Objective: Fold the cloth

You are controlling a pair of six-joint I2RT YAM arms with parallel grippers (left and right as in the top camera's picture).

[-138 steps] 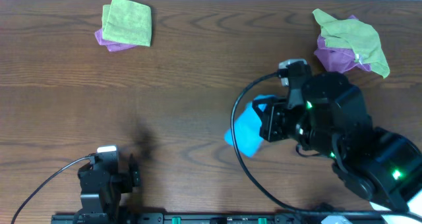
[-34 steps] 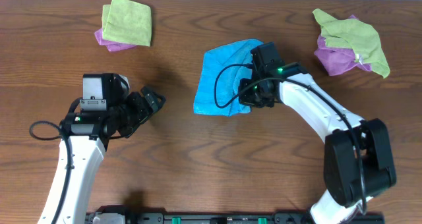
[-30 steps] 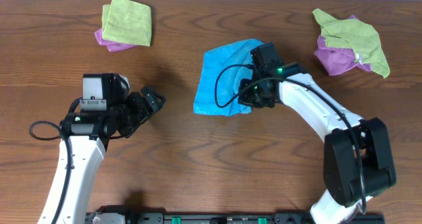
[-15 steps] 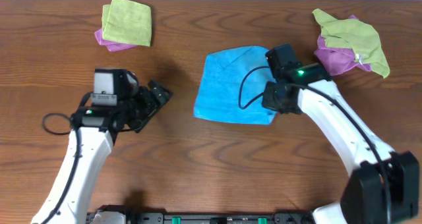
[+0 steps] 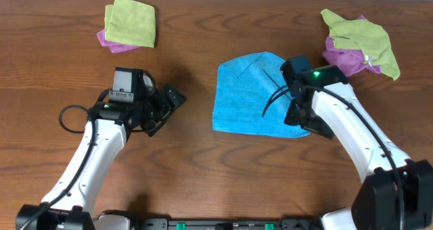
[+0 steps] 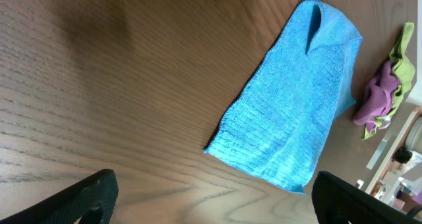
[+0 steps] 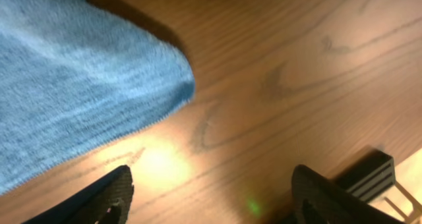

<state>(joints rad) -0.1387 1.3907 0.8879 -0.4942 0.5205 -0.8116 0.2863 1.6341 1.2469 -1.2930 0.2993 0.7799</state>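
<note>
The robot's left gripper needs to fold the cloth, so next it should grab the cloth's near corner (image 5: 215, 128) (image 6: 208, 149) that faces it and leave the cloth's other near corner for the right gripper.
The sky-blue cloth (image 5: 252, 95) lies spread on the wooden table, right of centre, with a small fold at its far corner. The left wrist view shows the cloth (image 6: 290, 105) as a long slanted shape. My right gripper (image 5: 302, 119) hangs over the cloth's near right corner. In its own view the right gripper (image 7: 211, 201) is open over bare wood, and the cloth's corner (image 7: 79, 72) lies just ahead of it. My left gripper (image 5: 172, 103) is open, left of the cloth and apart from it. Wood and part of the cloth show between the left gripper's (image 6: 217, 204) fingers.
A folded lime-green cloth on a purple one (image 5: 128, 24) lies at the far left. A crumpled green and purple pile (image 5: 358, 44) sits at the far right, close to the blue cloth's far corner, and the pile (image 6: 386, 92) also shows in the left wrist view.
My right gripper pulled the cloth to the right and toward the front, then opened and let it go. My left arm moved right, closer to the cloth.
</note>
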